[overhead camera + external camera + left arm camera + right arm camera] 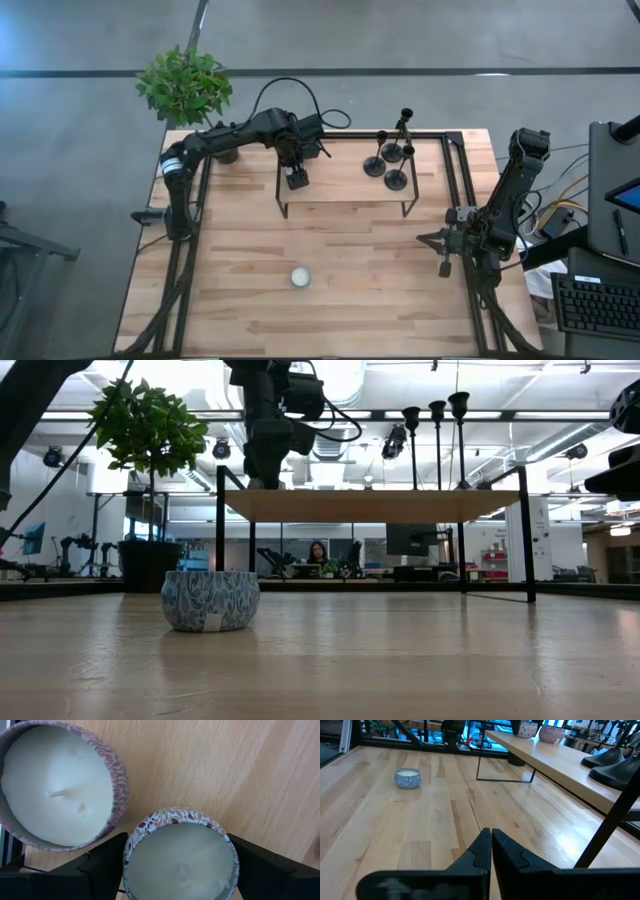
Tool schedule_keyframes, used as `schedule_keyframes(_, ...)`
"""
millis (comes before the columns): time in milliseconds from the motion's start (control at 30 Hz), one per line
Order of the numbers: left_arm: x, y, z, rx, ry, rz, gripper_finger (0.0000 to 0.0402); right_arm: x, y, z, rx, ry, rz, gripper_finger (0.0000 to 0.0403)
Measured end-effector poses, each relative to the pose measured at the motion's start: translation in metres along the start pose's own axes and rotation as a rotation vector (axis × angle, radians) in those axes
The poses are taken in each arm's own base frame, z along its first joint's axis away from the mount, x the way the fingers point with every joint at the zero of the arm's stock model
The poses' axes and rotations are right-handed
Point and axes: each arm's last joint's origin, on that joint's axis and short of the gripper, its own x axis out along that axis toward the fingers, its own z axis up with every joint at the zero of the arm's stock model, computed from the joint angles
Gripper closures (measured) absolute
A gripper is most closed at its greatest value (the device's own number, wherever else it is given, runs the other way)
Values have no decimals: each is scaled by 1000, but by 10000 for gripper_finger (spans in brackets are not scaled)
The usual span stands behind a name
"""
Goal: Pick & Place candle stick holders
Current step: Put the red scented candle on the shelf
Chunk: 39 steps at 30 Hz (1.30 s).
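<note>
The held tin [181,862] is level beside the second candle [59,792] in the left wrist view. My left gripper should open now.
Three black candle stick holders [391,165] stand on their disc bases at the right end of a raised wooden shelf [345,185]; their cups [437,408] show in the low view. My left gripper [296,180] points down over the shelf's left end, shut on a white candle in a patterned tin [180,860]. A second such candle [55,785] sits right beside it. My right gripper [491,840] waits shut, holding nothing, near the table's right edge. My left gripper pinches the candle tin's round wall [131,845] between its two fingers, one on each opposite side. The fingers [102,865] come from above, pointing down. The tin stays upright, wax up; whether its bottom rests on the shelf I cannot tell.
A blue patterned candle [300,277] sits on the table's near middle. A potted plant [185,85] stands at the far left corner. Black metal legs [220,530] carry the shelf, and a black frame [455,200] runs along the table's sides.
</note>
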Motion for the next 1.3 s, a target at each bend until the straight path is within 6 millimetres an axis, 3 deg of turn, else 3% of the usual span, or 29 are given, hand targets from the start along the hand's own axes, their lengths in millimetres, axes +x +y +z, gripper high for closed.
schedule_keyframes(567,7,0,-1,-50,-6,11,89,0,0,0,0,0,0,394)
schedule_keyframes(1133,5,1,1,-57,-16,18,10,0,0,0,0,0,0,394)
schedule_keyframes(1300,5,1,1,-73,-10,16,5,0,0,0,0,0,0,394)
